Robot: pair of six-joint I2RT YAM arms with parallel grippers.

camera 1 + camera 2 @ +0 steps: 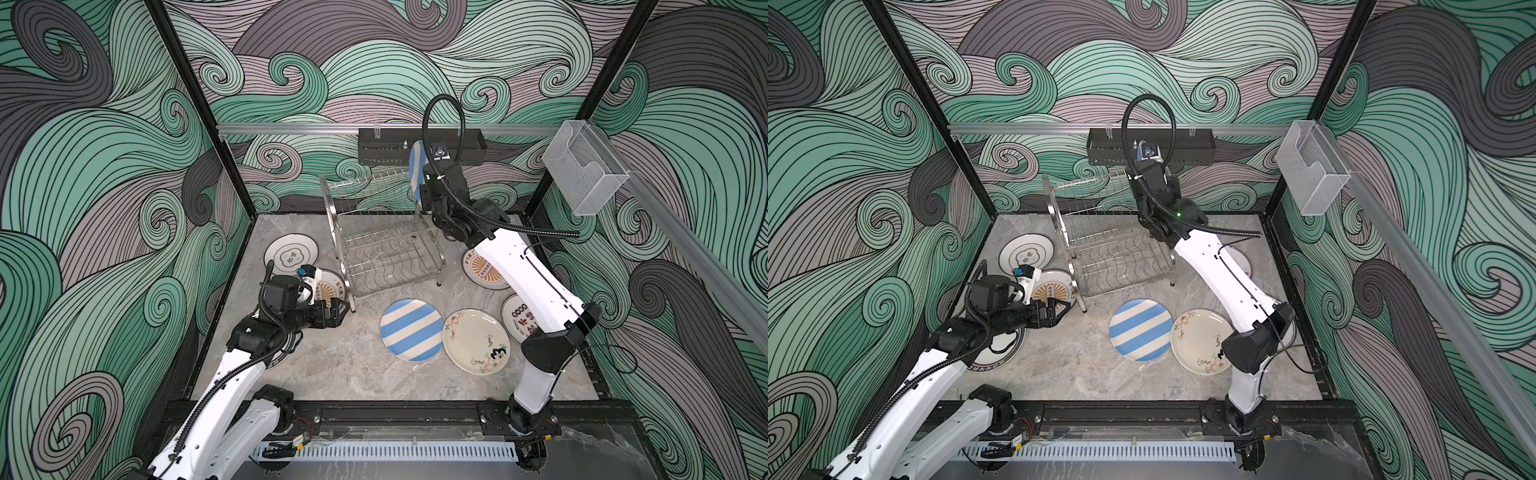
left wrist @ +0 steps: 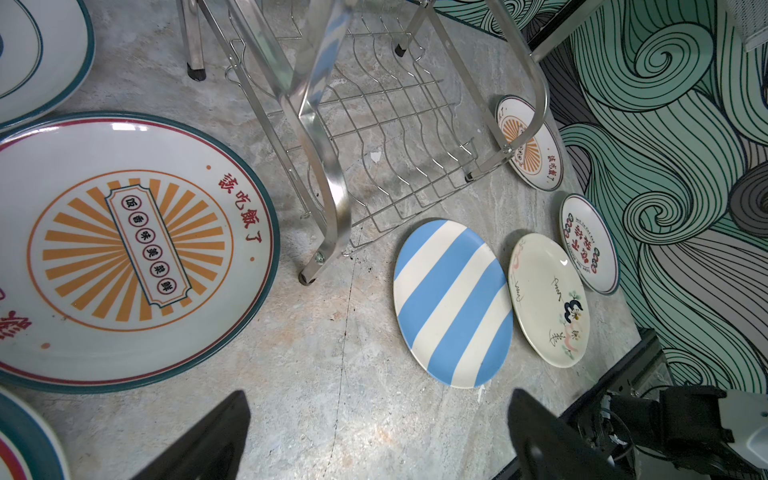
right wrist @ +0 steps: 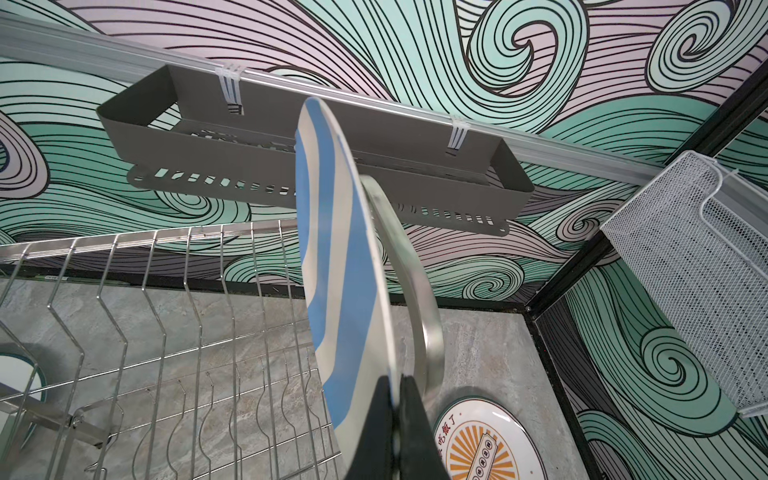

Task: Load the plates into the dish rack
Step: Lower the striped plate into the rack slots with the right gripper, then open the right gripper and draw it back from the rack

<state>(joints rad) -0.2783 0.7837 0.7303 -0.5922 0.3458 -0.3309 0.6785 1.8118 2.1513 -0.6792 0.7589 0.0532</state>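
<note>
My right gripper is ready to open: the lower edge (image 3: 339, 420) of the striped plate sits between end wires and curved side frame (image 3: 419, 299), and the plate would rest there.
The steel dish rack (image 1: 382, 237) stands at the back of the marble table with its lower tier bare and just one striped plate set in the upper tier's right end. My right gripper (image 3: 398, 415) is shut on that blue-and-white striped plate (image 1: 417, 166), held on edge in the rack's right end beside its curved side frame (image 3: 419, 299). My left gripper (image 2: 374, 436) hangs open and holds nothing, low by the rack's front left foot, next to an orange-sunburst plate (image 2: 133, 249). Flat on the table lie a second striped plate (image 1: 411, 330), a cream doodle plate (image 1: 476, 340), a red-black character plate (image 1: 517, 318), another sunburst plate (image 1: 482, 274) and a black-cloud plate (image 1: 291, 251).
A black perforated tray (image 1: 419, 145) hangs on the back rail just behind the held plate. A white wire-mesh basket (image 1: 586, 170) hangs on the right rail. A teal-rimmed plate (image 1: 1000, 353) lies partly under my left arm. Patterned walls close in three sides.
</note>
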